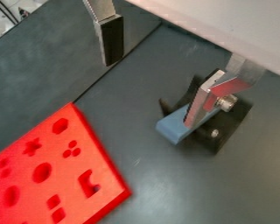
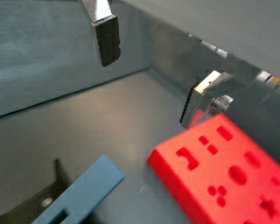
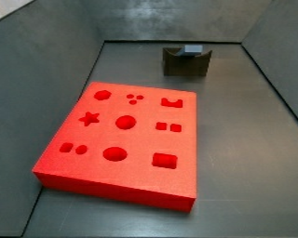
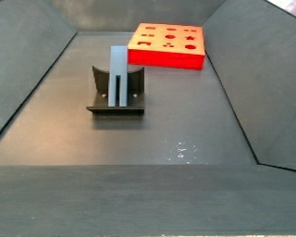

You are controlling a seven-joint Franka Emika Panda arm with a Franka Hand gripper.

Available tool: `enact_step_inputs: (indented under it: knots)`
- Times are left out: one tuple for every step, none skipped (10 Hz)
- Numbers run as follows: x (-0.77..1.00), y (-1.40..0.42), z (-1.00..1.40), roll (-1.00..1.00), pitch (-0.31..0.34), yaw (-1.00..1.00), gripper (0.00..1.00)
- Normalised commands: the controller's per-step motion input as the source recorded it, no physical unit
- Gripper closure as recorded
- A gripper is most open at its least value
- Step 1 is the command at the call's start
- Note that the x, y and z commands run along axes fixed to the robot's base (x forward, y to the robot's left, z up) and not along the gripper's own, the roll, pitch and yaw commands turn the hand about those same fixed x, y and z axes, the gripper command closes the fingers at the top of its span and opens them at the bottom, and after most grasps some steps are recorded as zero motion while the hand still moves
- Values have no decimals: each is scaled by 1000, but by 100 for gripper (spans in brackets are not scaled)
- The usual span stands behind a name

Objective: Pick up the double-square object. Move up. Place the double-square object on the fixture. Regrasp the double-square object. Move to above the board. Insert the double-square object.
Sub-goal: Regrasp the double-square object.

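Note:
Next, my gripper grabs the double-square object by its solid end [image 1: 174,128], so its slotted end stays free to go into the red board.
The slate-blue double-square object [image 4: 119,76] rests in the notch of the dark fixture [image 4: 117,100], with its split end showing. It also shows in a side view [image 3: 189,49] on top of the fixture [image 3: 185,63]. Both wrist views look down on the object [image 1: 175,131] [image 2: 84,197] and the fixture [image 1: 227,129]. My gripper [image 1: 160,66] [image 2: 154,70] hangs well above them, open, with nothing between its fingers [image 1: 111,35]. The arm is out of frame in both side views. The red board [image 3: 127,139] [image 4: 168,44] lies flat on the floor away from the fixture.
Grey walls enclose the dark floor on all sides. The board [image 1: 49,175] [image 2: 230,175] takes up one end of the bin, and the fixture stands near the opposite wall.

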Motion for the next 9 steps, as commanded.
enact_step_inputs:
  knots:
    - [-31,-32,7,1000,-2,45,0]
    - [-27,-29,10,1000,-7,46,0]
    - [-21,-21,9,1000,-10,47,0]
    - [-12,-20,9,1000,-15,48,0]
    - [-10,-19,10,1000,-16,49,0]
    - [-11,-17,8,1000,-13,50,0]
    - [-7,-16,7,1000,-9,51,0]
    - [10,-21,2,1000,-3,52,0]
    - [18,-19,-4,1000,0,54,0]
